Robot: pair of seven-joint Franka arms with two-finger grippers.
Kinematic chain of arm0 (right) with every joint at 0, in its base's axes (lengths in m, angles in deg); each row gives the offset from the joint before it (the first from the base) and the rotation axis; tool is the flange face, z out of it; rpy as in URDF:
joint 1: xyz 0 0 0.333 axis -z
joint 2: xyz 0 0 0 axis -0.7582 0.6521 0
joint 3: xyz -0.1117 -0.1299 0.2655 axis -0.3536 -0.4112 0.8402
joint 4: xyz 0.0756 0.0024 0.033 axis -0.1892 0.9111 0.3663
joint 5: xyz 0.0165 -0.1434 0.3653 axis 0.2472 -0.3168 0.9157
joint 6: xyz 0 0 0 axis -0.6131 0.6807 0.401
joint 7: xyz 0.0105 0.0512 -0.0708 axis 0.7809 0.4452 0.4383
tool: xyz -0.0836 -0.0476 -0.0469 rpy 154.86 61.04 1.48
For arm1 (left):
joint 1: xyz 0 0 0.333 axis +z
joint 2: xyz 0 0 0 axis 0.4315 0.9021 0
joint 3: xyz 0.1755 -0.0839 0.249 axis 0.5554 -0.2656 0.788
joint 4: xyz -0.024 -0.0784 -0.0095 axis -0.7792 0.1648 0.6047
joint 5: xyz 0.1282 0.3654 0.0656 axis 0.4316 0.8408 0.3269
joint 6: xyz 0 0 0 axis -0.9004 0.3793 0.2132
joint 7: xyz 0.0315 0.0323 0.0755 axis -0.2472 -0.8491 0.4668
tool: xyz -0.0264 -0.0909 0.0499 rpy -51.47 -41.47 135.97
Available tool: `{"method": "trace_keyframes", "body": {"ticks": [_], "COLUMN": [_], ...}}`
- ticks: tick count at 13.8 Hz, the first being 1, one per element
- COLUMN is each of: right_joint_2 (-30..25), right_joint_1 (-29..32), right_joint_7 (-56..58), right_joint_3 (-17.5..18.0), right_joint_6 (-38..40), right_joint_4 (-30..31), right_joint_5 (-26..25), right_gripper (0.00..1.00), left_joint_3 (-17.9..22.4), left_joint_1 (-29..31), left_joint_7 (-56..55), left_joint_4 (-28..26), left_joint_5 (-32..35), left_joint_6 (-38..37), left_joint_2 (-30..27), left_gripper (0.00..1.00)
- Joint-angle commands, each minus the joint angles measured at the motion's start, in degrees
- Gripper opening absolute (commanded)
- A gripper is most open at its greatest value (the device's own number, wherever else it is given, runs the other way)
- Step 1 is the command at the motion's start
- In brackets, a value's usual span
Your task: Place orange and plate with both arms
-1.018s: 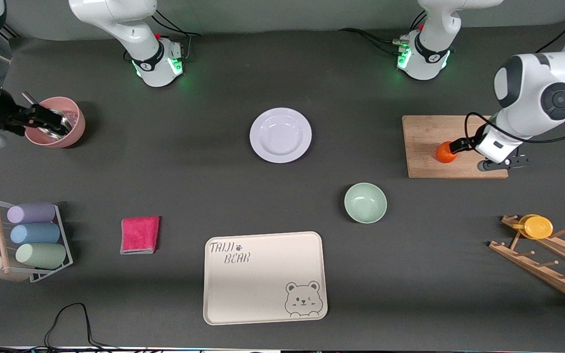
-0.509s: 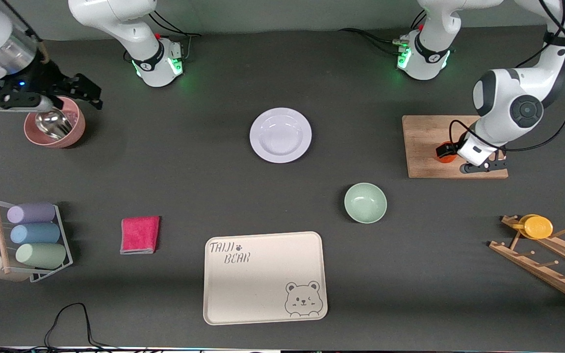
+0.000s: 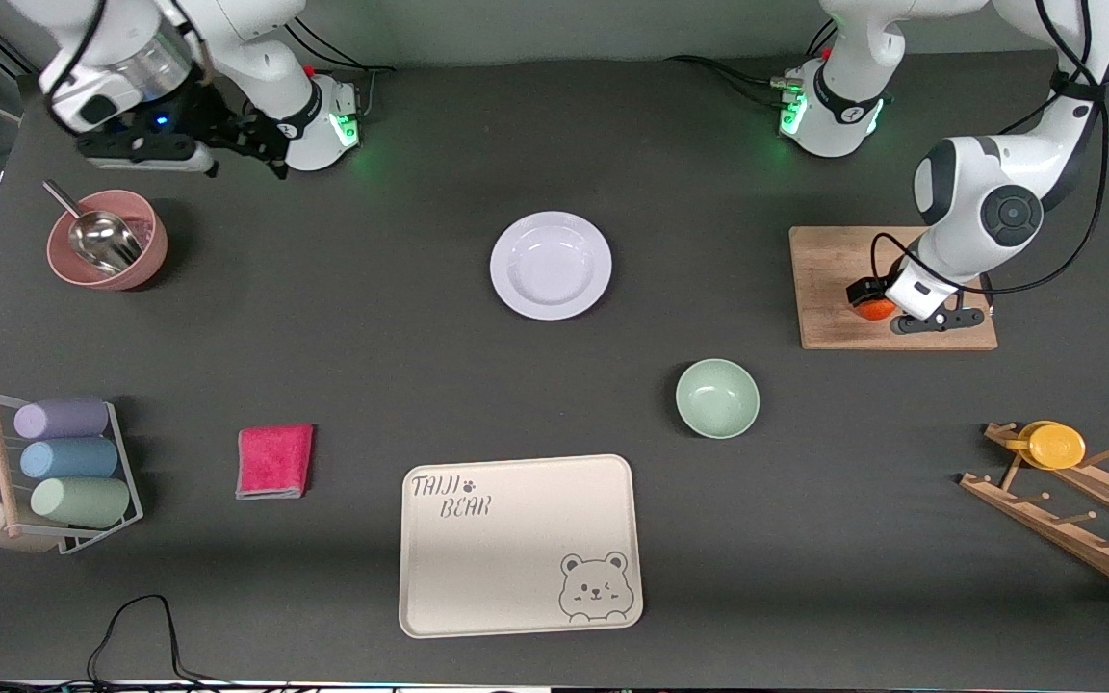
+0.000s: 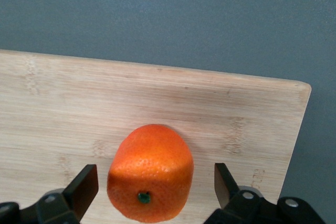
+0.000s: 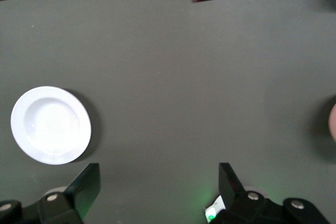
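Observation:
The orange [image 3: 872,310] sits low between my left gripper's fingers above the cutting board [image 3: 834,252]. I need to close now, because my fingers would hold the orange.
The orange [image 3: 872,310] sits on a wooden cutting board [image 3: 834,252] toward the left arm's end of the table. My left gripper [image 3: 870,300] is low over it and open. In the left wrist view the orange [image 4: 151,179] lies between the two black fingers [image 4: 86,182] with a gap on each side, stem spot showing. The pale plate [image 3: 551,265] lies on the table midway between the arms. It also shows in the right wrist view [image 5: 51,124]. My right gripper [image 3: 266,156] is open and empty [image 5: 157,174], up in the air beside its own base.
A mint-green bowl [image 3: 717,397] sits nearer the camera than the plate. A cream bear tray [image 3: 519,544] lies at the front. A pink cloth [image 3: 274,460], a pink bowl with a metal scoop [image 3: 107,241], a cup rack [image 3: 54,472] and a wooden rack with a yellow cup [image 3: 1055,445] stand around.
My right gripper has left the pink bowl and swung toward its base. My left gripper has closed in over the orange, fingers now on both sides of it.

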Motion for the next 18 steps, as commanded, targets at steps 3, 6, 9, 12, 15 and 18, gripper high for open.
{"method": "trace_keyframes", "body": {"ticks": [3,6,9,12,15,18], "right_joint_2": [-3.63,-3.64,-3.73,-3.64,-3.64,-3.64], "right_joint_1": [-1.55,-1.46,-1.46,-1.37,-1.37,-1.19], "right_joint_7": [-3.27,-2.75,-2.30,2.58,9.28,14.74], "right_joint_3": [3.26,3.54,3.27,2.75,-1.37,-3.66], "right_joint_6": [-0.86,-0.69,-0.69,-1.56,-3.58,-6.39], "right_joint_4": [4.44,5.33,6.12,7.00,8.58,11.30], "right_joint_5": [0.54,0.63,3.16,5.19,6.51,10.11], "right_gripper": [1.00,1.00,1.00,1.00,1.00,1.00], "left_joint_3": [0.02,0.02,0.11,0.02,-2.59,-8.57], "left_joint_1": [0.11,0.20,0.20,0.11,-0.24,0.28], "left_joint_7": [2.27,3.60,4.03,4.21,4.30,3.78], "left_joint_4": [-1.80,-1.80,-1.80,-1.45,3.71,11.00], "left_joint_5": [0.54,0.54,0.54,0.45,0.19,-1.82], "left_joint_6": [2.91,3.00,3.00,1.16,-10.66,-23.24], "left_joint_2": [0.19,0.28,0.63,0.02,-3.75,-9.90], "left_gripper": [0.96,0.96,0.77,0.00,0.00,0.00]}}
